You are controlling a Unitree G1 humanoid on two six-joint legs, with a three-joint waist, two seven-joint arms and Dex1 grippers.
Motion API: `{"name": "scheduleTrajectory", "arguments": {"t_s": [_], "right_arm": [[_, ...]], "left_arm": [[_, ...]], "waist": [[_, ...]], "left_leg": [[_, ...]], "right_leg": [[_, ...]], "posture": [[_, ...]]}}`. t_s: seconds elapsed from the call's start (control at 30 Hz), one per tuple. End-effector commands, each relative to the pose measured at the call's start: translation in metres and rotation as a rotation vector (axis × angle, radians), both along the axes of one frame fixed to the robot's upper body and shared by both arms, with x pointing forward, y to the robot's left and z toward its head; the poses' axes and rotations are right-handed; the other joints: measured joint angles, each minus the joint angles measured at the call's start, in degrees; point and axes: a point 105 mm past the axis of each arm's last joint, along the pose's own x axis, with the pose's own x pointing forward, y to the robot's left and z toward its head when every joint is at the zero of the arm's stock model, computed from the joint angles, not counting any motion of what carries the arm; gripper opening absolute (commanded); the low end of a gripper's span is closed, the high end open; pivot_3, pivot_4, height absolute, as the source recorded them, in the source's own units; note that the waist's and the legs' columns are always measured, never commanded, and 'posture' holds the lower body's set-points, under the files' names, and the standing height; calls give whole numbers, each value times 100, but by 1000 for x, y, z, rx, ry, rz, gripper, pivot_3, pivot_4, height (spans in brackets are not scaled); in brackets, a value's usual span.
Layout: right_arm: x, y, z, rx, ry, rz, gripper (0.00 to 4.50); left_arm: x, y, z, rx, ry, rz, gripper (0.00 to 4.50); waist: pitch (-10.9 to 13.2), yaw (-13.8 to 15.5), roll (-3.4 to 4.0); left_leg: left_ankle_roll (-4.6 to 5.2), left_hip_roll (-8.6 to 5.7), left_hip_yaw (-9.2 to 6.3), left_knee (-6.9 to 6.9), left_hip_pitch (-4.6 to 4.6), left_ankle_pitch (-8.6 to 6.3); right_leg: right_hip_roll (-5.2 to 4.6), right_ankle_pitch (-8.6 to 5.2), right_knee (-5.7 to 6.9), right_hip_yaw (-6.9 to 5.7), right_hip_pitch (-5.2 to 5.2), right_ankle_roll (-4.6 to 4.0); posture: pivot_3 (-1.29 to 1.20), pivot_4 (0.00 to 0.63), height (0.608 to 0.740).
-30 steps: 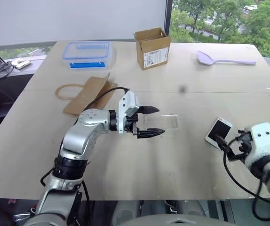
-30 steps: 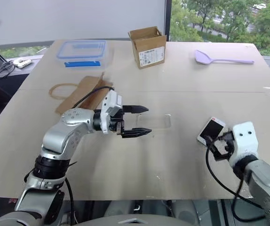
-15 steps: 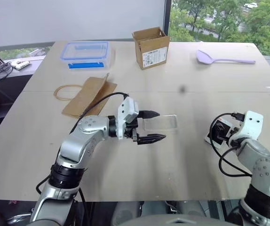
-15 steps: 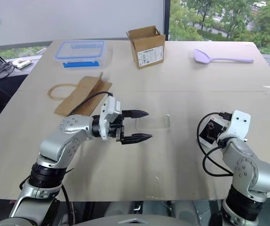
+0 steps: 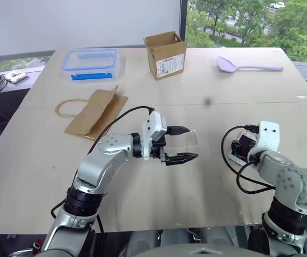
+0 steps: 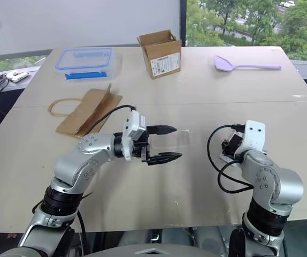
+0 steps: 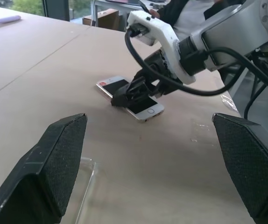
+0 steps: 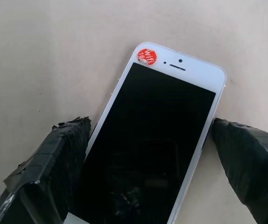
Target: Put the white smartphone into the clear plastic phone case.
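Note:
I need to fit the white smartphone into the clear plastic case (image 5: 189, 138), so next my right gripper should hold the white smartphone by its long edges.
The white smartphone (image 8: 157, 140) lies screen up on the table, with a red sticker at one corner. My right gripper (image 5: 240, 151) is tilted down over it and open. Its fingers (image 8: 50, 177) stand one beside each long edge of the phone, which also shows in the left wrist view (image 7: 150, 110). The clear plastic phone case (image 5: 189, 138) lies flat near the table's middle. My left gripper (image 5: 184, 143) hovers level beside it, open and empty, and its left finger is the one nearer the case.
At the back stand a cardboard box (image 5: 166, 53) and a blue-rimmed clear container (image 5: 89, 63), with a purple spoon (image 5: 247, 66) at the back right. A brown paper bag (image 5: 94, 112) lies left of the left arm. Bare table (image 5: 159, 187) runs along the front.
My right gripper has swung in from the right, tipped downward and come down around the smartphone. The left gripper has stayed by the case. The head views have shifted a little.

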Motion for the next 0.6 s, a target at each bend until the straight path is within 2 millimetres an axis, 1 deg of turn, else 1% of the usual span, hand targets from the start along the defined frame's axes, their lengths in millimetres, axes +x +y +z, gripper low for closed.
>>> {"name": "scheduleTrajectory", "arguments": {"t_s": [0.03, 0.1, 0.2, 0.23, 0.3, 0.33, 0.37, 0.43, 0.47, 0.5, 0.53, 0.6], "right_arm": [[-2, 21, -24, 77, 127, 41, 4500], [-3, 19, -31, 27, 165, 48, 4500], [-12, 15, -45, -31, 225, 85, 3768], [-17, 14, -49, -42, 237, 104, 3273], [-23, 10, -50, -104, 244, 148, 2959], [-26, 7, -49, -135, 244, 171, 2958], [-28, 4, -47, -153, 238, 191, 2958], [-29, 0, -36, -170, 197, 269, 2958], [-27, -4, -29, -196, 170, 298, 2957], [-21, -7, -19, -218, 107, 350, 2957], [-16, -8, -8, -244, 39, 417, 2957], [-10, -2, 8, -278, -58, 627, 2956]], "left_arm": [[-10, -4, 3, -12, -28, -22, 4433], [-12, -4, 1, -4, -31, -21, 4433], [-15, -6, 0, 0, -31, -15, 4500], [-14, -6, 0, 2, -30, -11, 4500], [-11, -4, -1, 7, -31, 1, 4500], [-10, -3, -1, 8, -32, 5, 4500], [-10, -3, 0, 8, -31, 9, 4500], [-7, 0, -1, 14, -32, 20, 4500], [-6, 1, -2, 16, -32, 28, 4500], [-5, 3, -3, 15, -31, 42, 4500], [-4, 4, -4, 14, -29, 51, 4500], [-4, 5, -7, 15, -29, 60, 4500]], "waist": [[-14, -53, -21], [-23, -73, -33], [-41, -83, -52], [-45, -81, -52], [-68, -59, -53], [-71, -32, -50], [-73, -6, -48], [-75, 63, -45], [-73, 83, -43], [-70, 96, -38], [-69, 101, -37], [-58, 101, -23]], "left_leg": [[0, 2, 1, 0, 2, 0], [0, 5, 1, 0, 3, 0], [0, 5, 0, 0, 5, 0], [0, 5, 0, 0, 7, 0], [0, 5, -2, -5, 7, 0], [0, 5, -6, -9, 7, -1], [0, 5, -9, -14, 5, -1], [0, 4, -12, -22, 0, -1], [1, 2, -16, -26, -5, -1], [1, 0, -16, -25, -11, -1], [2, -2, -15, -26, -14, -1], [7, -7, -15, -26, -22, -5]], "right_leg": [[-1, 0, 0, 3, 0, 0], [-2, 0, 0, 2, 0, 0], [-6, 0, -3, 2, 2, -1], [-8, 0, -6, 1, 6, -1], [-10, -1, -12, -1, 8, -1], [-9, -1, -21, -7, 11, -1], [-7, -1, -30, -10, 13, -1], [-4, -1, -46, -15, 14, -1], [-2, -1, -52, -20, 14, 0], [-4, -1, -56, -21, 13, 1], [-6, -2, -61, -20, 13, 2], [-9, -4, -68, -22, 11, 7]], "posture": [[0, 150, 740], [0, 150, 740], [0, 150, 740], [0, 150, 740], [0, 150, 740], [0, 150, 740], [0, 150, 740], [0, 150, 740], [0, 150, 740], [0, 150, 740], [0, 150, 740], [0, 150, 740]]}}
